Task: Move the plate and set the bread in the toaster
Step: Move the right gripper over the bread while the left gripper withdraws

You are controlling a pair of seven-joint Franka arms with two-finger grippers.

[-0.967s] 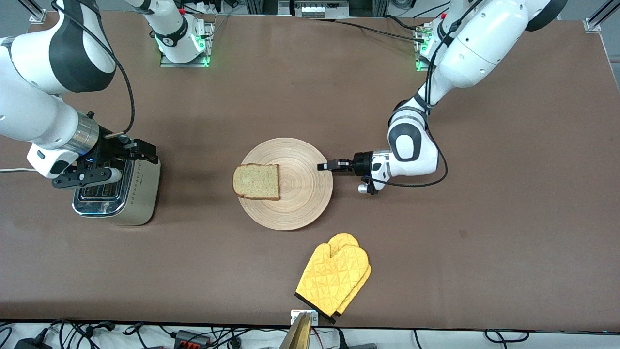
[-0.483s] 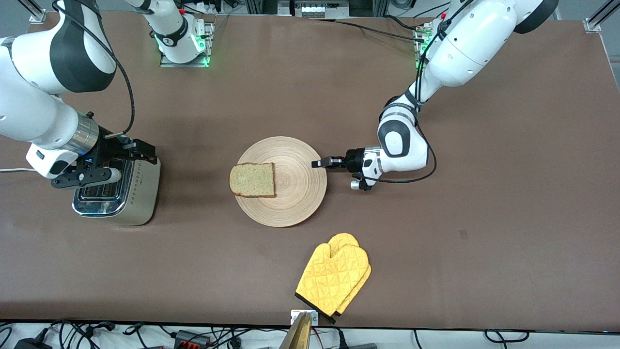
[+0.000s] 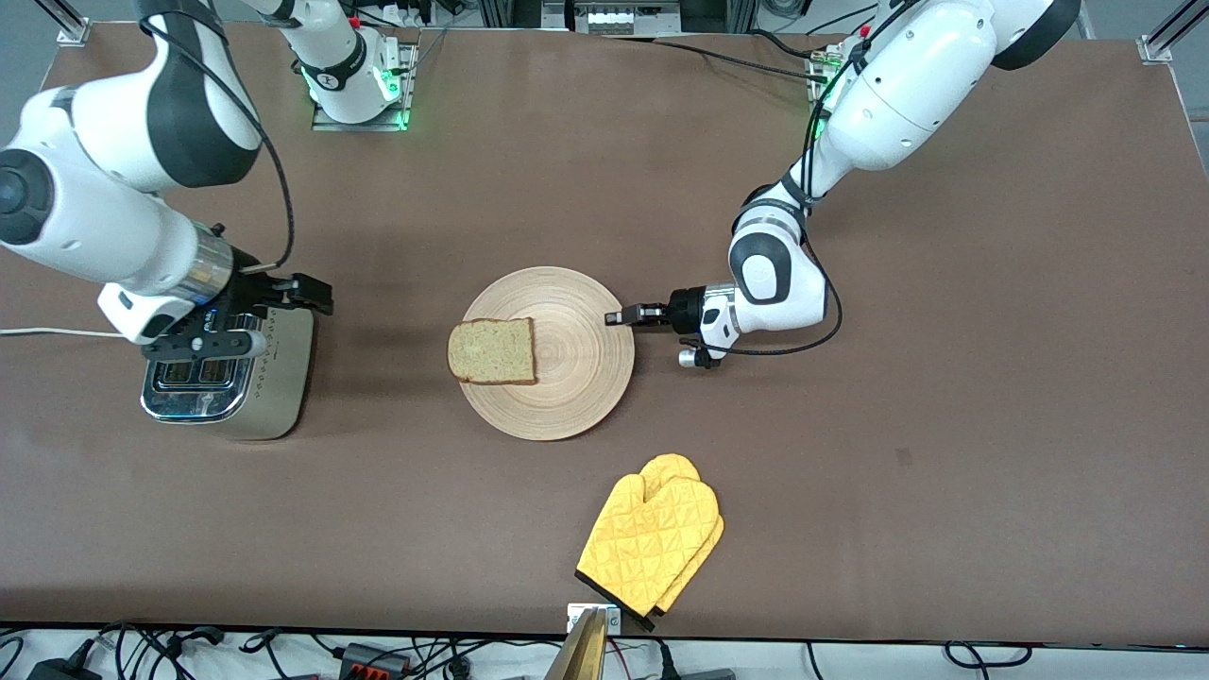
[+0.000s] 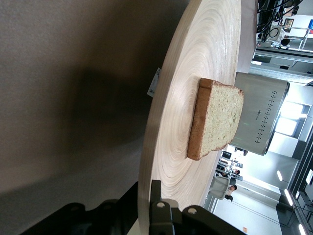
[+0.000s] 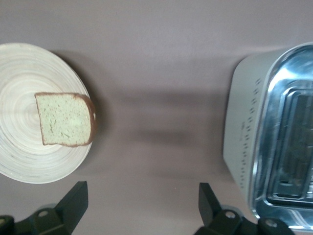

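Observation:
The plate's base (image 3: 546, 437) (image 4: 154, 112) is low but the plate's far rim is still a little above the brown tabletop, so I should lower the plate the last bit before I open my left gripper.
The light-wood plate (image 3: 567, 397) is held mid-table, its far rim still a little above the tabletop, with the bread (image 3: 492, 350) flat on its half toward the right arm's end. My left gripper (image 3: 616, 317) is shut on the plate's rim at the edge toward the left arm's end; the left wrist view shows that rim (image 4: 146, 161) between the fingers, with the bread (image 4: 217, 117) and toaster (image 4: 261, 115) past it. The chrome-topped toaster (image 3: 274, 387) stands at the right arm's end. My right gripper (image 3: 283, 307) hovers open over the toaster's plate-side edge, nothing between its fingers (image 5: 78, 196). The right wrist view shows plate (image 5: 19, 161), bread (image 5: 64, 120) and toaster (image 5: 244, 132).
A pair of yellow oven mitts (image 3: 652, 538) lies nearer the front camera than the plate, close to the table edge. The toaster's white cord (image 3: 38, 331) runs off the right arm's end of the table. Bare brown tabletop (image 3: 387, 359) separates plate and toaster.
The left gripper has slid the plate and bread a short way toward the toaster. The right arm has shifted a little toward the plate, gripper still open.

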